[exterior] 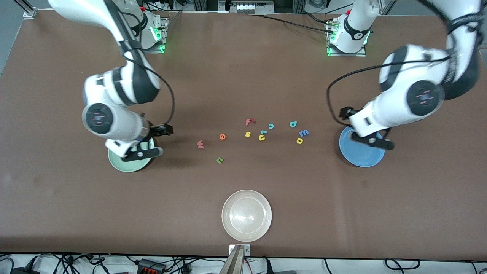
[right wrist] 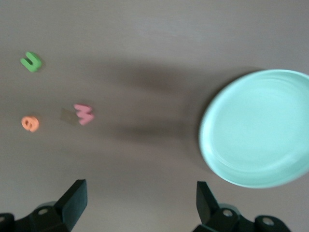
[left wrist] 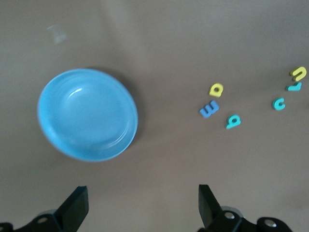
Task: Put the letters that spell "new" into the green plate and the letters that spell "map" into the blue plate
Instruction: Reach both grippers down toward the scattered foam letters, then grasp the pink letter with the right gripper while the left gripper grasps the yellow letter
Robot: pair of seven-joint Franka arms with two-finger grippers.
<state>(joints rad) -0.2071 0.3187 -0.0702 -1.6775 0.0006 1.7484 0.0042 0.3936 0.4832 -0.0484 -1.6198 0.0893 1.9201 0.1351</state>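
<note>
The left gripper needs to put the yellow "a" into the blue plate (exterior: 361, 156) for "map", so it should grip the letter by its round loop (exterior: 299, 141) next.
The green plate (exterior: 127, 165) lies at the right arm's end of the table, and my right gripper (exterior: 141, 147) hangs open and empty over its edge. In the right wrist view (right wrist: 142, 200) the green plate (right wrist: 258, 128), pink "w" (right wrist: 84, 113), orange "e" (right wrist: 30, 123) and green "n" (right wrist: 31, 62) all show. The "w" (exterior: 200, 144), "e" (exterior: 222, 136) and "n" (exterior: 220, 160) lie mid-table. My left gripper (exterior: 371, 139), open and empty (left wrist: 143, 203), hovers over the blue plate (exterior: 361, 156) (left wrist: 88, 114). Beside that plate lie the blue "m" (exterior: 304, 133) (left wrist: 209, 108), yellow "a" (exterior: 299, 140) (left wrist: 216, 89) and teal "p" (exterior: 293, 124) (left wrist: 233, 121).
Between the two groups lie a red "f" (exterior: 249, 121), a yellow "s" (exterior: 247, 134), a yellow "u" (exterior: 261, 137) and a teal "c" (exterior: 271, 126). A whitish-beige plate (exterior: 247, 215) sits near the table edge closest to the front camera.
</note>
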